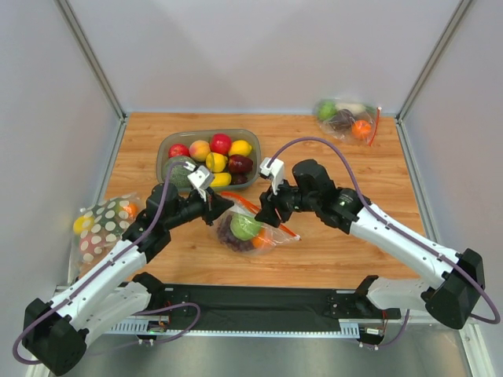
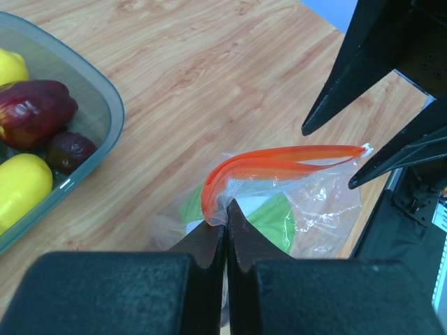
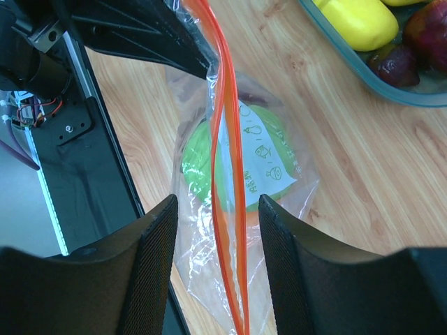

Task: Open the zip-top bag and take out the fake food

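Note:
My right gripper should pinch only the zip strip's bowl-side edge [image 3: 239, 200], so the zip strip's opposite edge stays free and the bag can be pulled open.
The clear zip-top bag [image 1: 250, 230] lies on the wooden table between my two grippers. Inside it show the light green fruit [image 1: 245, 226], the purple grapes [image 1: 228, 235] and the small orange [image 1: 260, 241]. My left gripper [image 2: 225, 209] is shut on the left end of the bag's orange-red zip strip [image 2: 279, 158], lifting it. My right gripper [image 3: 218, 202] is open, its fingers [image 3: 157, 244] standing either side of the raised strip [image 3: 228, 153] without touching it. The green fruit [image 3: 199, 167] sits below the strip.
A clear bowl [image 1: 167, 146] of apples, lemons and squash stands behind the left gripper. A white polka-dot bag [image 1: 106, 224] lies at the left edge. A second clear bag [image 1: 346, 118] with similar fruit lies at the far right corner. A black mat [image 1: 259, 298] runs along the near edge.

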### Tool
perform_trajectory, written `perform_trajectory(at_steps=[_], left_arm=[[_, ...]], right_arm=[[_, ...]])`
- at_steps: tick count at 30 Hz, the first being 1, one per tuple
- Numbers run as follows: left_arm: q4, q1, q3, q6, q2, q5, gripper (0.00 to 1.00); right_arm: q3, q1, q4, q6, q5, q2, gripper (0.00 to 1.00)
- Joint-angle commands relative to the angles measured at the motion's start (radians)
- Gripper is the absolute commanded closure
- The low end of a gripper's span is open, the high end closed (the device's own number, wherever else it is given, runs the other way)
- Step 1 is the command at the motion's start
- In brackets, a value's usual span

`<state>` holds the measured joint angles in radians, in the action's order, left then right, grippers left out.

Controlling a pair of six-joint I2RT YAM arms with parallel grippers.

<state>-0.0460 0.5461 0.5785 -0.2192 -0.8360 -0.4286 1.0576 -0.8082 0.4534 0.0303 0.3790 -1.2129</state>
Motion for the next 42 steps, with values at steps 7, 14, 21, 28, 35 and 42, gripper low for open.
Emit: perform_trajectory(at_steps=[7,14,21,28,35,42], left_arm=[[-0.055,0.008,0.015,0.035,0.021,-0.035,1.00],[-0.057,0.012,0.014,0.037,0.025,-0.039,1.00],[-0.058,0.014,0.017,0.040,0.018,-0.044,1.00],[-0.063,0.015,0.017,0.041,0.018,-0.047,1.00],[-0.061,0.015,0.017,0.043,0.015,-0.041,1.00],[-0.061,0.015,0.024,0.043,-0.009,-0.016,1.00]], right_arm=[[0.031,0.026,-0.067,0.013,-0.042,0.001,0.50],[0.022,0.078,-0.085,-0.004,-0.028,-0.004,0.51],[0.019,0.078,-0.091,-0.010,0.030,-0.040,0.52],[0.013,0.078,-0.105,-0.015,0.047,-0.083,0.52],[0.021,0.076,-0.130,-0.024,0.135,-0.128,0.50],[-0.005,0.076,-0.157,-0.024,0.288,-0.122,0.50]])
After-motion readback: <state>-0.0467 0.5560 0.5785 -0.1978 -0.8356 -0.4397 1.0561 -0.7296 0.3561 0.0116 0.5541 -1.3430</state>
